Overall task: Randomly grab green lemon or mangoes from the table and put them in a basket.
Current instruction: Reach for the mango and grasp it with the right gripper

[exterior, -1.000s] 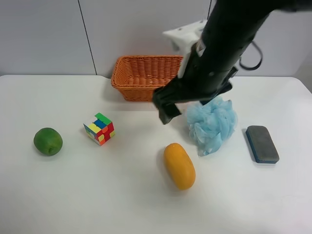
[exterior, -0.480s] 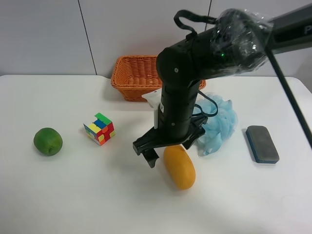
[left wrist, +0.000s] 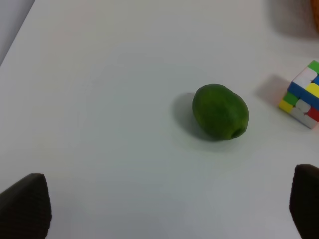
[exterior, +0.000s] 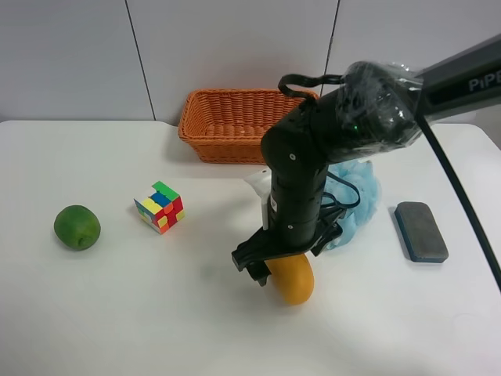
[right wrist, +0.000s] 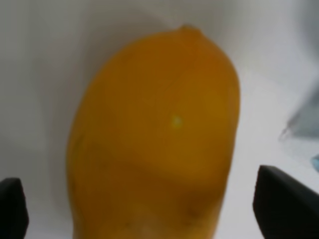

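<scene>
I will grab the yellow-orange mango by its rounded middle (exterior: 290, 272) with my right gripper next. Then it can go in the wicker basket.
The yellow-orange mango (exterior: 295, 285) lies on the white table (exterior: 156, 313) at front centre. The arm at the exterior high view's right is the right arm. Its gripper (exterior: 283, 270) is down over the mango and hides the fruit's far half. In the right wrist view the mango (right wrist: 159, 124) fills the space between the open fingers of the right gripper (right wrist: 149, 204). The green lemon (exterior: 77, 227) lies at the left. The left wrist view shows the lemon (left wrist: 220, 112) beyond the open, empty left gripper (left wrist: 164, 204). The wicker basket (exterior: 211, 149) stands at the back.
A multicoloured puzzle cube (exterior: 160, 206) sits between the lemon and the mango, and also shows in the left wrist view (left wrist: 301, 94). A light blue mesh sponge (exterior: 364, 192) lies just behind the right arm. A dark grey-blue block (exterior: 421, 230) lies at the right.
The right arm has come down and forward from near the basket to the mango. Its open fingers now straddle the fruit. The mango, lemon and cube have not moved.
</scene>
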{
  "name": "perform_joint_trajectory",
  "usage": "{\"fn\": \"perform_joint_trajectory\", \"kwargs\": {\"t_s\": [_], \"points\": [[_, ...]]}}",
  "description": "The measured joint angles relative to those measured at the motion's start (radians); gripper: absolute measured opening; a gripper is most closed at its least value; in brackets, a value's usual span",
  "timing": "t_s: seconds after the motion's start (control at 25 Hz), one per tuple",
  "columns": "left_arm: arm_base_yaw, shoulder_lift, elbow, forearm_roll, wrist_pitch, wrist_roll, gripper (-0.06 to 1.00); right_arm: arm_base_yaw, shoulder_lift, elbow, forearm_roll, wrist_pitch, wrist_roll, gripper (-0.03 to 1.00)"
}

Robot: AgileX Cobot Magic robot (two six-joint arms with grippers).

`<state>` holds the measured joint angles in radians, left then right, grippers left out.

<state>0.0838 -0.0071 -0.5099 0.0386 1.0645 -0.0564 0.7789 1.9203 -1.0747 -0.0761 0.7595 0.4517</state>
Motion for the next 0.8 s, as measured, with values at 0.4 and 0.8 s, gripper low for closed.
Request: {"fn": "perform_joint_trajectory", "kwargs": {"t_s": [0.4,0.8], "points": [[0.0,0.0,0.0,0.0,0.0,0.0,0.95,0.0,0.001,0.044,-0.023,-0.085,0.061,0.89],[0.0,0.0,0.0,0.0,0.0,0.0,0.95,0.0,0.001,0.044,-0.026,-0.083,0.072,0.62]]}}
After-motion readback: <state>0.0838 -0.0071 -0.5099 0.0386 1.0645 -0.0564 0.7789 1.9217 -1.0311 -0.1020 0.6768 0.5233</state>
